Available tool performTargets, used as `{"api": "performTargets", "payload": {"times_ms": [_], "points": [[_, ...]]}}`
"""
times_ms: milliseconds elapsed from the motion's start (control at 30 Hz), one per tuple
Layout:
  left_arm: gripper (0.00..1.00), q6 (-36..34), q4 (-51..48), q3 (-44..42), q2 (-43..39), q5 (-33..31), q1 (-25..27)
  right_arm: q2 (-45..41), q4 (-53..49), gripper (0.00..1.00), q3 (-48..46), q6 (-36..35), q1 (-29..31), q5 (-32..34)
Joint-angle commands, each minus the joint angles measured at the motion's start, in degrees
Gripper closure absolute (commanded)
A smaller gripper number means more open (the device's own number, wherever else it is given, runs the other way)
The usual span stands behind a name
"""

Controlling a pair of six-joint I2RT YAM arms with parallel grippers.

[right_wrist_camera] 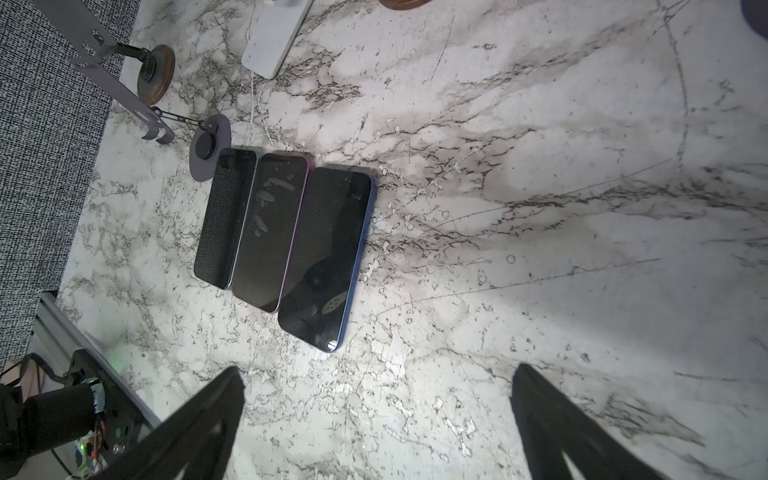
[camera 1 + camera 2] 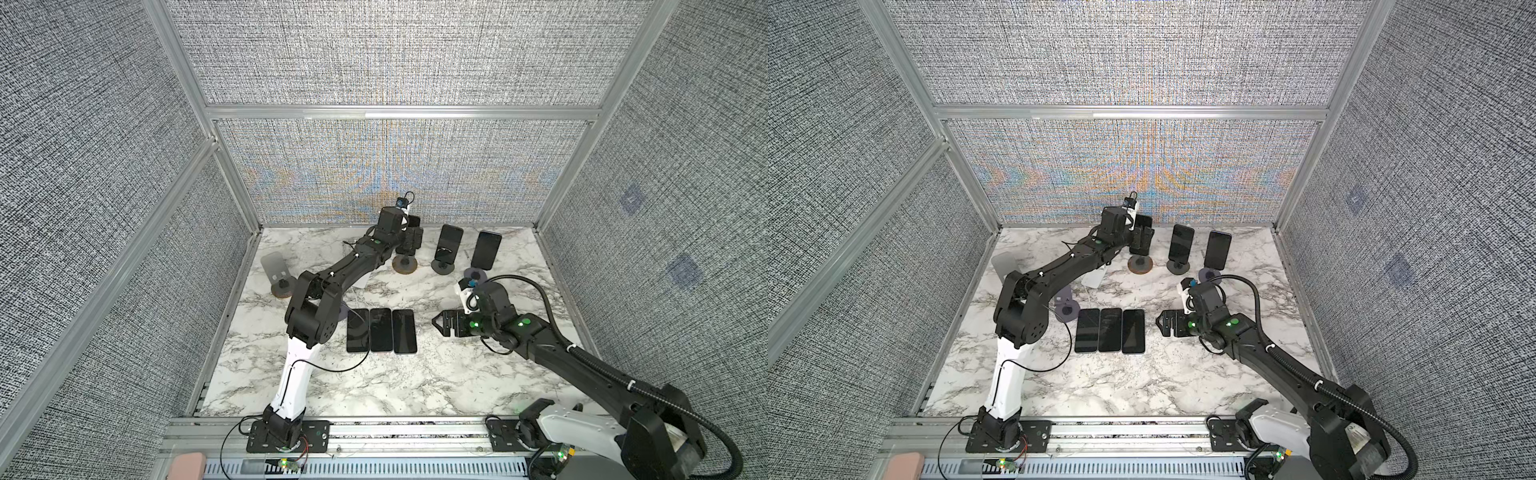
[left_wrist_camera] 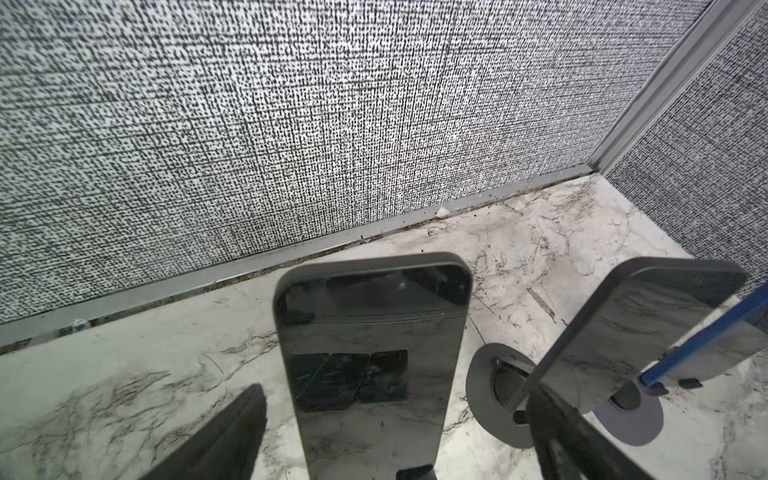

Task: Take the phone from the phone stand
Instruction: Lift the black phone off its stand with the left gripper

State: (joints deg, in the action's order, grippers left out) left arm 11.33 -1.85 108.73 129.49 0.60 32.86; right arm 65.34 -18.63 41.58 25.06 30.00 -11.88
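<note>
My left gripper should move about 4 cm down and about 2 cm outward before it closes on the phone (image 2: 410, 234) (image 3: 374, 371), since its fingers stop short of the phone's side and marble shows beside it.
A dark phone (image 3: 370, 332) stands upright on a phone stand with a round brown base (image 2: 405, 264) near the back wall. The phone's top edge (image 2: 414, 220) shows past the arm in both top views, and its lower part shows too in the top right view. My left gripper (image 3: 395, 390) is open and straddles this phone, one finger (image 3: 224, 440) on each side with a gap to the phone's edges. My right gripper (image 1: 378, 395) hovers open over bare marble right of centre (image 2: 442, 326), holding nothing.
Two more phones (image 2: 449, 243) (image 2: 487, 249) lean on stands right of the left gripper, the nearer one (image 3: 636, 324) close to its finger. Three phones (image 2: 381, 330) lie flat side by side mid-table. An empty stand (image 2: 276, 266) is at the left wall.
</note>
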Motion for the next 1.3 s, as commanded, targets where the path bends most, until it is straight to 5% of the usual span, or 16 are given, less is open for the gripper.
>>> {"api": "performTargets", "payload": {"times_ms": [0,467,967,1267], "points": [[0.01,-0.61,-0.59,1.49,1.73,-0.07,-0.14,-0.47,-1.32,0.01,-0.51,-0.63,-0.16,0.02],[0.02,-1.48,-2.87,7.52,7.59,-2.60,-0.02,-0.16,-1.15,0.01,-1.35,-0.80,-0.73,0.28],[0.30,-0.92,-3.34,8.74,7.71,-2.05,-0.01,-0.14,-1.10,0.01,-1.74,-0.98,-0.73,0.63],[0.32,-0.56,-3.60,8.02,6.21,-1.32,-0.05,-0.82,-1.38,0.01,-1.90,-1.04,-0.69,0.63]]}}
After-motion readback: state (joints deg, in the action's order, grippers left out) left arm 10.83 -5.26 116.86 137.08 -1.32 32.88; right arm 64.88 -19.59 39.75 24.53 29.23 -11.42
